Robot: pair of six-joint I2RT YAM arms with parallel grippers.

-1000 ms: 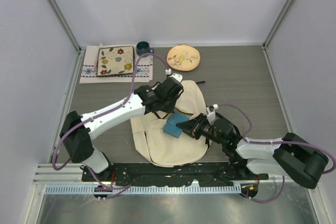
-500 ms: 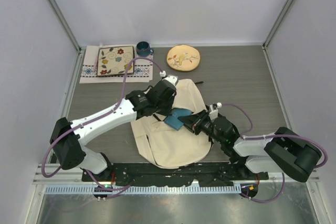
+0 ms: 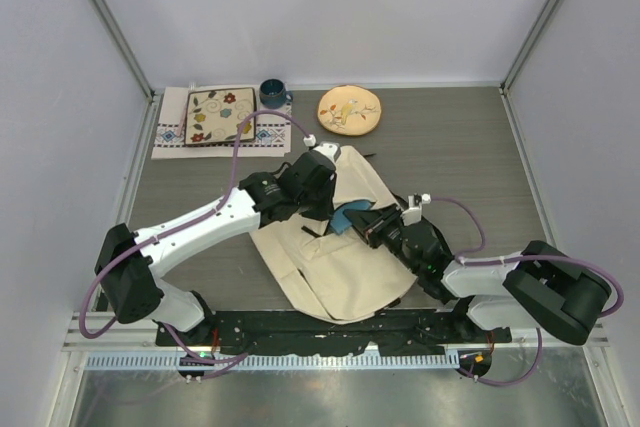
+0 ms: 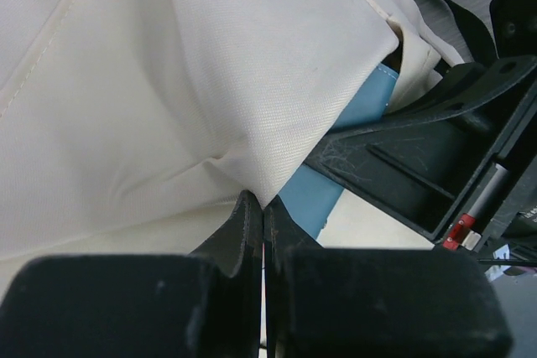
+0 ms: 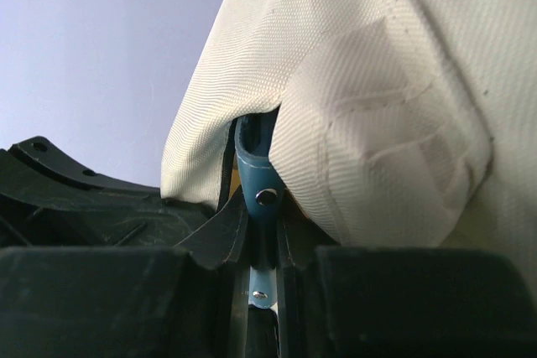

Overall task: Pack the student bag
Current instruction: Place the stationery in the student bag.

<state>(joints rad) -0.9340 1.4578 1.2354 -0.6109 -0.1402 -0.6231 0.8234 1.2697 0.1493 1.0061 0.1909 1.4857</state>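
I should move the pouch about 6 cm to the left, farther into the bag, before my right gripper releases it: its snapped end is outside the raised flap (image 5: 377,123), so it would end only partly inside.
The student bag (image 3: 335,262) is a cream fabric backpack lying flat at the table's middle, between both arms. My left gripper (image 3: 330,209) is shut on the edge of the bag's cream fabric (image 4: 210,81), its jaws (image 4: 263,207) pinching a fold and holding the flap up. My right gripper (image 3: 364,226) is shut on a flat blue pouch (image 3: 347,217) with metal snaps. The pouch (image 5: 256,165) pokes edge-on into the gap under the raised bag flap (image 5: 377,123). In the left wrist view the blue pouch (image 4: 323,186) shows beneath the lifted fabric, its far end hidden inside.
A round yellowish floral plate (image 3: 349,110) sits at the back centre. A square flowered plate (image 3: 222,115) rests on a patterned cloth (image 3: 168,135) at the back left, with a dark blue mug (image 3: 272,93) beside it. White walls enclose the table.
The right gripper has carried the blue pouch away from the near edge, up to the bag's opening. The left gripper has shifted slightly with the flap, and the bag has slid a little.
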